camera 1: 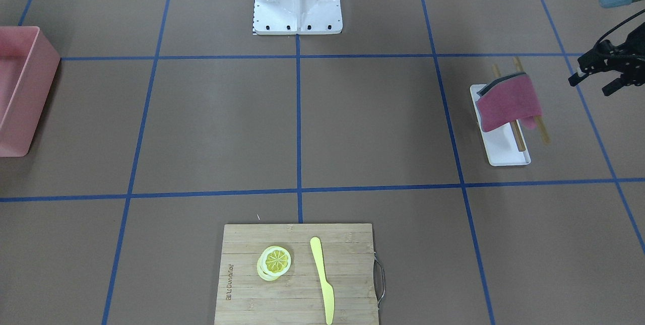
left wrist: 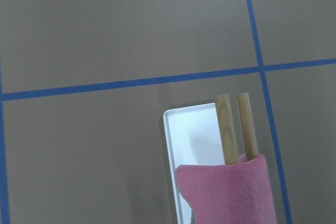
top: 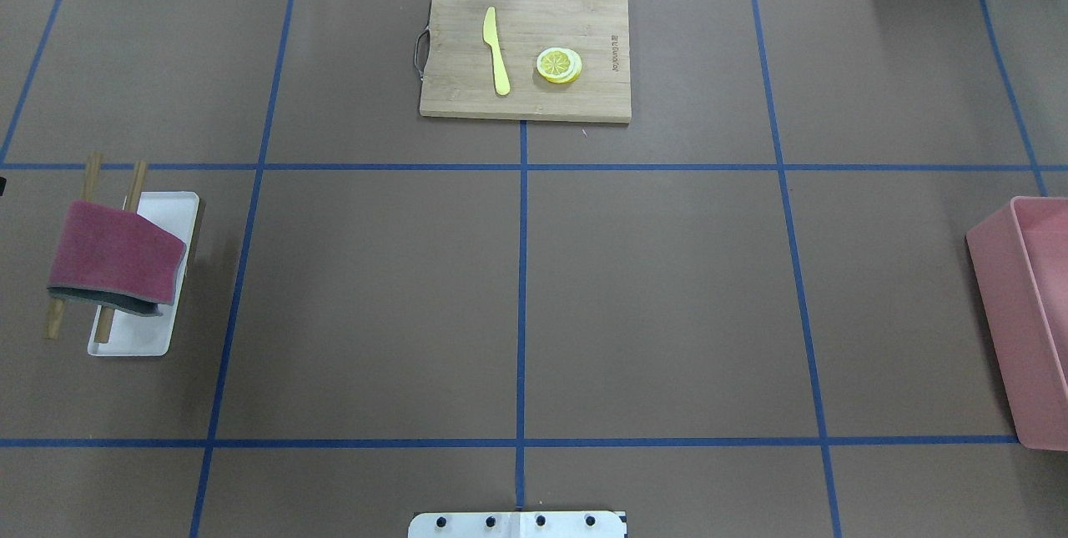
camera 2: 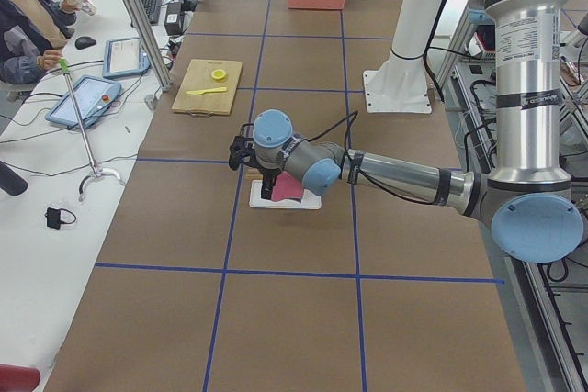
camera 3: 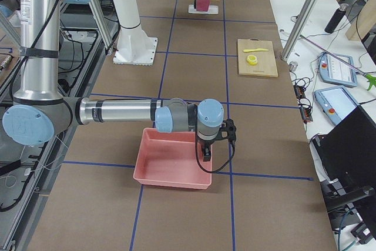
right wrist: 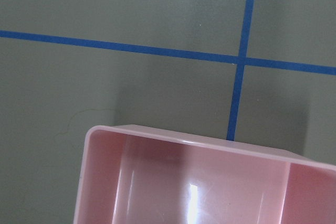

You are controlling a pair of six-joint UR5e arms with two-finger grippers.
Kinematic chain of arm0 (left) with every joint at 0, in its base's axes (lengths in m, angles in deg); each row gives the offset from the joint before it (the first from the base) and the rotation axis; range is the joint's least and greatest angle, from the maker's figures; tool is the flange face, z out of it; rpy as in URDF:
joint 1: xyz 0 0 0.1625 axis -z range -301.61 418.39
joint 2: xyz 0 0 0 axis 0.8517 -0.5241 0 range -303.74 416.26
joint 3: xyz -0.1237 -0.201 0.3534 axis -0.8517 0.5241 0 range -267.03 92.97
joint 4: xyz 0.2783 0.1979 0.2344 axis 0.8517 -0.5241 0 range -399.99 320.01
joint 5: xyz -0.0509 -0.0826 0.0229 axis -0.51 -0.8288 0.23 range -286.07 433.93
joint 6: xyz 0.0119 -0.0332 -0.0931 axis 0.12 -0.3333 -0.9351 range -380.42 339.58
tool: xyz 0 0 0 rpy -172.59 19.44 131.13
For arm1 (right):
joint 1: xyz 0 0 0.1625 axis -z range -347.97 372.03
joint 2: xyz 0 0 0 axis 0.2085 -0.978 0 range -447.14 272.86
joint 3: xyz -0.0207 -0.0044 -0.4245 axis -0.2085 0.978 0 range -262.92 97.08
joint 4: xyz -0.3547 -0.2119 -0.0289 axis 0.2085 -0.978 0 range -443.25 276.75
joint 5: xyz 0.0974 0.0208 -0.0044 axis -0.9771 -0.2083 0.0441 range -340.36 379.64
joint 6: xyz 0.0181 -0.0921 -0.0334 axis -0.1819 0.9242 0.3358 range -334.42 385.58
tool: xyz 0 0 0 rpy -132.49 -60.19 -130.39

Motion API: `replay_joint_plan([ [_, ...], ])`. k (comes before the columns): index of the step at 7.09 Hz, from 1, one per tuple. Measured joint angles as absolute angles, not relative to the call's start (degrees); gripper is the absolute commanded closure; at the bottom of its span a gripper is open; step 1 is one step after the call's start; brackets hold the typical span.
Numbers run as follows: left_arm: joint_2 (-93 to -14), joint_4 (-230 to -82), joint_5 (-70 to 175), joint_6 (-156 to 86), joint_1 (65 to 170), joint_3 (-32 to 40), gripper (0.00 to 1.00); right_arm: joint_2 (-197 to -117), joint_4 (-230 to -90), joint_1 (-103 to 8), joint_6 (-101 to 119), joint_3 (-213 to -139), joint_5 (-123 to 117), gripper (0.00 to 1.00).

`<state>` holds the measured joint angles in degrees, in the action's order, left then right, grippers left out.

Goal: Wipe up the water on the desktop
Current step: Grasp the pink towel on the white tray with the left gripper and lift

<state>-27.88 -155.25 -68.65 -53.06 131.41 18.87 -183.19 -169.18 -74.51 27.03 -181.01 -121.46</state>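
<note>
My left gripper grabs the cloth by its fold along the outer rod (camera 1: 532,91) next, since the cloth hangs slack over the rods, its broad side spread flat.
The desktop (top: 375,296) is matte brown with blue tape lines; I make out no water on it. A dark pink cloth (camera 1: 509,101) with a grey edge hangs over two wooden rods on a small white tray (camera 1: 506,151), at my left side (top: 113,258). My left gripper (camera 1: 589,85) hovers just beyond the cloth's outer side, open and empty. The left wrist view shows the cloth (left wrist: 231,192) below it. My right gripper (camera 3: 205,154) hangs over the pink bin's rim; it shows only in the exterior right view, so I cannot tell whether it is open or shut.
A pink bin (top: 1026,329) stands at the right end of the table. A bamboo cutting board (top: 450,96) at the far middle holds lemon slices (top: 559,65) and a yellow knife (top: 496,50). The robot's white base (camera 1: 297,17) is at the near edge. An operator (camera 2: 28,16) sits beside the table.
</note>
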Motion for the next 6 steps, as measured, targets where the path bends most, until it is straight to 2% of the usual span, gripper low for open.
replay_joint_plan([
  [3,-28.33,-155.23,-67.11,-60.26,126.47,19.29,0.02,-184.82,-165.03,-74.21,26.5,-180.62,-122.4,0.0],
  [4,-28.4,-155.24,-65.19,-61.0,123.68,19.3,0.09,-184.91,-164.81,-74.04,26.34,-180.49,-122.52,0.0],
  [6,-28.01,-155.15,-62.96,-61.65,121.22,19.01,0.41,-185.01,-164.62,-73.64,26.27,-180.15,-122.49,0.0],
])
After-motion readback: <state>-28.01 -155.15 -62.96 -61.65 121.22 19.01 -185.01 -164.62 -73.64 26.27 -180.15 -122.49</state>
